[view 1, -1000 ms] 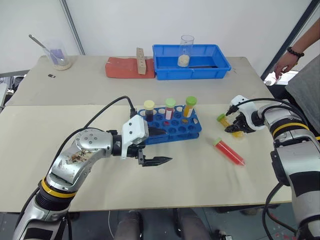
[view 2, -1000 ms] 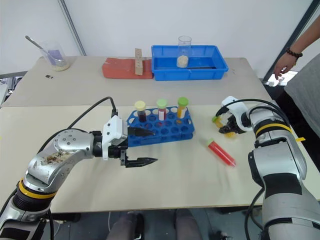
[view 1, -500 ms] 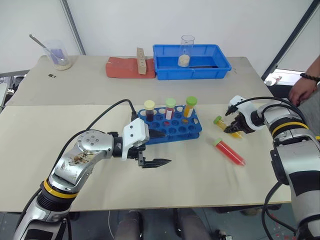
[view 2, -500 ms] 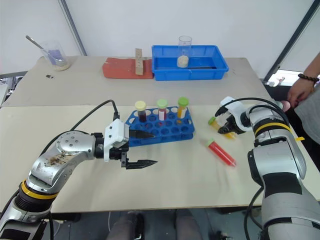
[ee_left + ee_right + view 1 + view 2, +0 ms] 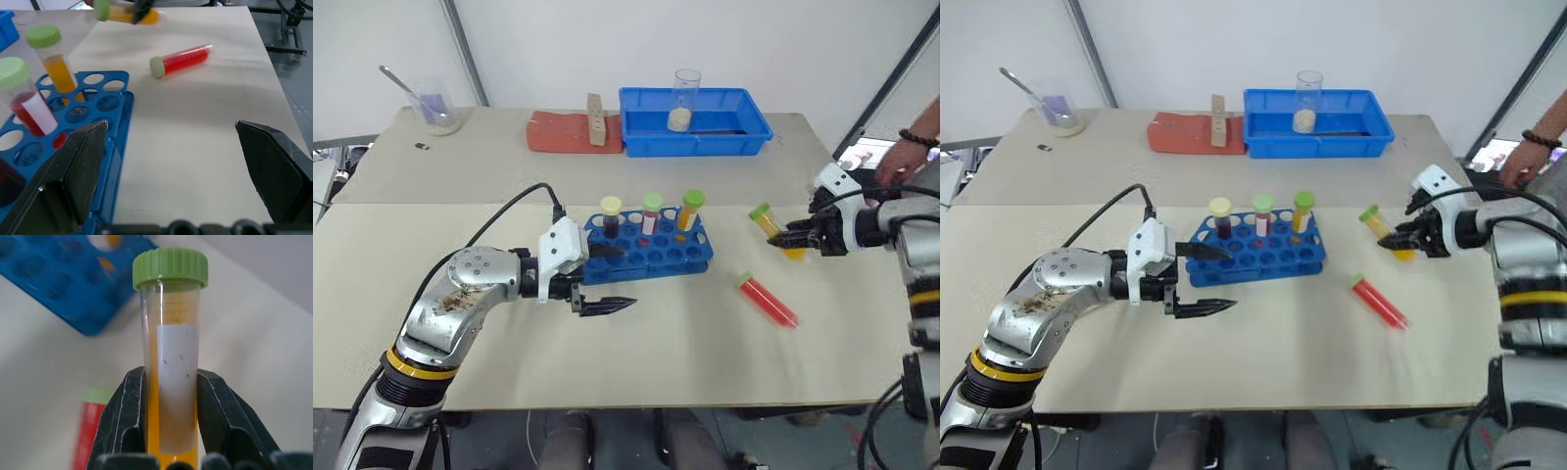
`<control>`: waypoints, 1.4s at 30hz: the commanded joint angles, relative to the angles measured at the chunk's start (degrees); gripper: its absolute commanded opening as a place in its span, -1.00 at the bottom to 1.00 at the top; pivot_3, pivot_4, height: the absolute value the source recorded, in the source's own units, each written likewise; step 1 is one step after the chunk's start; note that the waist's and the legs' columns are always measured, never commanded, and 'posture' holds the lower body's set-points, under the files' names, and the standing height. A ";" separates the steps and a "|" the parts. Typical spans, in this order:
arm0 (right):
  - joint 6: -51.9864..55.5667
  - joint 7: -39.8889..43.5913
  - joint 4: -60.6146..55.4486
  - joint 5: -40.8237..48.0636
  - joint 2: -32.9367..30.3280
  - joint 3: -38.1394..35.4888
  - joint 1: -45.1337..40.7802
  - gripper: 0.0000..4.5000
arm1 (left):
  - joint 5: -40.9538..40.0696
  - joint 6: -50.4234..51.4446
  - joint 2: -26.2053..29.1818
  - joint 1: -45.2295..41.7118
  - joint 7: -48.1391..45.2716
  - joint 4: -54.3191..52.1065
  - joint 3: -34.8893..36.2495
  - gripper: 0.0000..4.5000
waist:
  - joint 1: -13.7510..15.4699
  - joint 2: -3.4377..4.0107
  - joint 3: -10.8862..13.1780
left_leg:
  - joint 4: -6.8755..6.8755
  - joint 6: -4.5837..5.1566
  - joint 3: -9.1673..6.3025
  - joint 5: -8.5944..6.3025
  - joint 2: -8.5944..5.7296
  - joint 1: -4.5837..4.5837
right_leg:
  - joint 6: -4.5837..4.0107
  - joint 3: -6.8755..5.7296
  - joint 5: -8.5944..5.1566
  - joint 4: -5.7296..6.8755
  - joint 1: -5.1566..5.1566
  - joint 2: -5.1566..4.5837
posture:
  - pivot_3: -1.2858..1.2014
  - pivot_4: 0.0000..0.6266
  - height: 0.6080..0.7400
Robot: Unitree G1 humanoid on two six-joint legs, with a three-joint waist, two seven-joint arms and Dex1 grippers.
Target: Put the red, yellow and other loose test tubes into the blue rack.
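My right gripper should move the tube toward the rack's holes before it opens. The yellow test tube (image 5: 171,347) hangs beside the blue rack (image 5: 73,279) and is short of its holes.
The blue rack (image 5: 656,257) stands mid-table with three capped tubes upright in its back row. My left gripper (image 5: 628,278) is open at the rack's left end, with nothing between its fingers. To the right of the rack, the yellow test tube (image 5: 769,220) with a green cap hangs tilted above the table, and my right gripper (image 5: 793,238) is shut on it. In the right wrist view both fingers (image 5: 124,411) press the yellow tube (image 5: 171,347). The red test tube (image 5: 767,300) lies on the table, right of the rack and in front of the held tube.
A blue tray (image 5: 636,137) holding a glass beaker (image 5: 683,100) sits at the back. A red pad (image 5: 558,132) with a wooden block (image 5: 595,119) lies beside it. A beaker with a spoon (image 5: 435,106) stands back left. A person's hand (image 5: 906,157) is at the right edge.
My right gripper has lifted the yellow tube off the table and drawn it back. The left gripper has moved a little left and back. The camera has shifted a little, and the person's hand has moved.
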 commanded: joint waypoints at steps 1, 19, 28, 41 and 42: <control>3.63 -5.90 -25.12 11.02 6.22 -13.65 9.19 -0.55 | -1.72 -1.22 0.62 0.46 -0.68 0.00 3.32 1.00 | -0.11 0.02 -0.01 | -0.01 0.00 -0.02 0.00 0.00 0.00 | 0.00 0.00 0.00 0.00 0.01 0.01 | 0.03 -0.52 1.00; -40.95 -44.58 -22.06 0.11 44.20 0.99 24.70 -0.55 | -6.62 -1.44 -4.01 0.52 -0.16 -0.94 4.38 1.00 | 0.18 0.06 -0.05 | 0.11 -0.04 -0.01 0.03 0.02 0.03 | 0.00 -0.01 0.00 0.08 0.04 0.03 | 0.03 -0.52 1.00; -52.13 -49.80 -8.52 -0.98 44.34 1.31 21.34 -0.55 | -6.33 -1.66 -4.32 1.27 0.06 -1.43 3.68 1.00 | -0.43 0.06 -0.05 | 0.09 -0.04 -0.05 0.03 0.05 0.04 | -0.02 -0.01 0.00 0.07 0.05 0.06 | 0.03 -0.52 1.00; -57.05 -53.35 -2.01 -1.36 45.06 3.33 19.95 -0.55 | -6.58 -1.89 -3.93 2.75 -0.03 -1.93 4.14 1.00 | -1.07 0.06 -0.05 | 0.05 -0.04 -0.07 0.02 0.05 0.05 | -0.04 -0.01 0.00 0.07 0.06 0.05 | 0.03 -0.52 1.00; -57.38 -53.42 -2.18 -1.52 45.20 3.81 20.21 -0.55 | -6.71 -1.70 -3.93 2.80 0.09 -2.06 4.19 1.00 | -1.08 0.06 -0.05 | 0.05 -0.04 -0.07 0.03 0.05 0.05 | -0.04 -0.01 0.00 0.07 0.06 0.06 | 0.03 -0.52 1.00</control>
